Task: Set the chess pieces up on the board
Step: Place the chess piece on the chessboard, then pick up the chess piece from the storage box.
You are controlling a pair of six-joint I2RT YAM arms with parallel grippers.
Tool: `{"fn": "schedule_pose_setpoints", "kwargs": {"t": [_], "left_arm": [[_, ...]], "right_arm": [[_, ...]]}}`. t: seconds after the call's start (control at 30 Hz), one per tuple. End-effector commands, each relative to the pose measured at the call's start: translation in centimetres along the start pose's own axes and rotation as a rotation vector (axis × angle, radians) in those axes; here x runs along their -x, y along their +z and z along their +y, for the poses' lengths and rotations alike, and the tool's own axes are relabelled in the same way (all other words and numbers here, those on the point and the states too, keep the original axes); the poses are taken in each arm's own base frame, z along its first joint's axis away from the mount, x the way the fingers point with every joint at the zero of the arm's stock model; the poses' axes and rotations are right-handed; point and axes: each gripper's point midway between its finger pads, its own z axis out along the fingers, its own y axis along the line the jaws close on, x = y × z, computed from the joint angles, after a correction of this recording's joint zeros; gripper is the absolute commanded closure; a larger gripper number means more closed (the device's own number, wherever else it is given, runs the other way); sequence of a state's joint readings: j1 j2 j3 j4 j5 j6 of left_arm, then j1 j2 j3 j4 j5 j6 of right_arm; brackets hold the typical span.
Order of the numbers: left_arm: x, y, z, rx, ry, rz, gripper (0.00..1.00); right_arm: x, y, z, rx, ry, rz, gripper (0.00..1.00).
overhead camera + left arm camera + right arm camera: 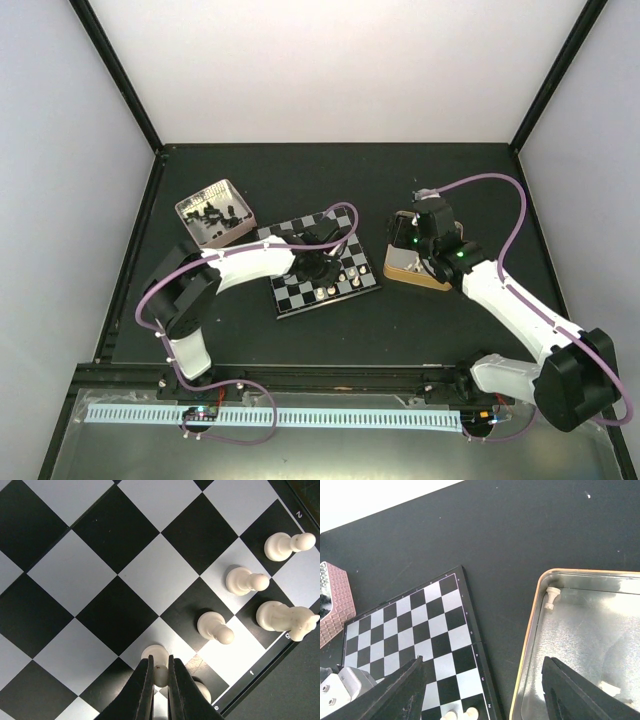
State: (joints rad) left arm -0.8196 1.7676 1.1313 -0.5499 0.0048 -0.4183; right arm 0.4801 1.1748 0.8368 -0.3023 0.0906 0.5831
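The white pawn stands upright, its base in the silver square, and would stay, so my left gripper should open its fingers.
The board [292,297] lies at the table's middle, with several cream-white chess pieces [338,284] along its near right edge. My left gripper [160,664] is shut on the head of a white pawn [155,654] that stands on a silver square. Beside it stand more white pawns [215,626] and a white knight [284,617]. My right gripper [484,661] hangs open and holds nothing, one finger over the board [410,630], the other over the tan box [532,630]. A white piece [551,598] lies in the box's far corner.
A pinkish tray [190,205] with several black pieces [213,216] sits at the far left of the board. The tan box [402,274] stands right of the board, under the right wrist. Black posts frame the table's edges.
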Motion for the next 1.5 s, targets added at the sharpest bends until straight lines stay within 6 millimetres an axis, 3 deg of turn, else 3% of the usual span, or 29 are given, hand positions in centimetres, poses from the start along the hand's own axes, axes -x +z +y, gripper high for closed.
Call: {"fn": "schedule_pose_setpoints", "kwargs": {"t": [0.0, 0.3, 0.53, 0.77, 0.9, 1.0, 1.13, 1.27, 1.47], "left_arm": [[1.0, -0.3, -0.9, -0.024, 0.029, -0.016, 0.95], [1.2, -0.8, -0.9, -0.021, 0.028, -0.017, 0.81], [2.3, -2.0, -1.1, -0.030, 0.018, -0.050, 0.77], [4.2, -5.1, 0.9, 0.017, -0.039, -0.153, 0.71], [5.8, -8.4, 2.6, 0.034, -0.125, -0.274, 0.67], [6.4, -10.8, 3.9, 0.025, -0.184, -0.356, 0.65], [6.0, -13.2, 4.8, -0.020, -0.220, -0.427, 0.62], [5.3, -14.7, 5.1, -0.074, -0.223, -0.471, 0.59], [4.8, -15.2, 5.7, -0.093, -0.227, -0.475, 0.59]], "right_arm": [[0.4, 0.2, 0.3, 0.016, -0.008, -0.010, 0.36], [0.5, 0.2, 0.4, 0.015, -0.003, -0.008, 0.36], [0.8, 0.0, -0.3, -0.031, 0.019, -0.016, 0.36], [1.0, 0.5, -2.4, -0.114, 0.082, 0.003, 0.36], [0.0, 2.7, -4.9, -0.166, 0.140, 0.095, 0.39], [-0.8, 5.0, -6.6, -0.163, 0.209, 0.167, 0.47], [-0.4, 8.5, -7.5, -0.129, 0.239, 0.216, 0.59], [0.1, 11.7, -7.9, -0.133, 0.217, 0.233, 0.62], [-0.7, 14.6, -9.1, -0.181, 0.237, 0.273, 0.70]]}}
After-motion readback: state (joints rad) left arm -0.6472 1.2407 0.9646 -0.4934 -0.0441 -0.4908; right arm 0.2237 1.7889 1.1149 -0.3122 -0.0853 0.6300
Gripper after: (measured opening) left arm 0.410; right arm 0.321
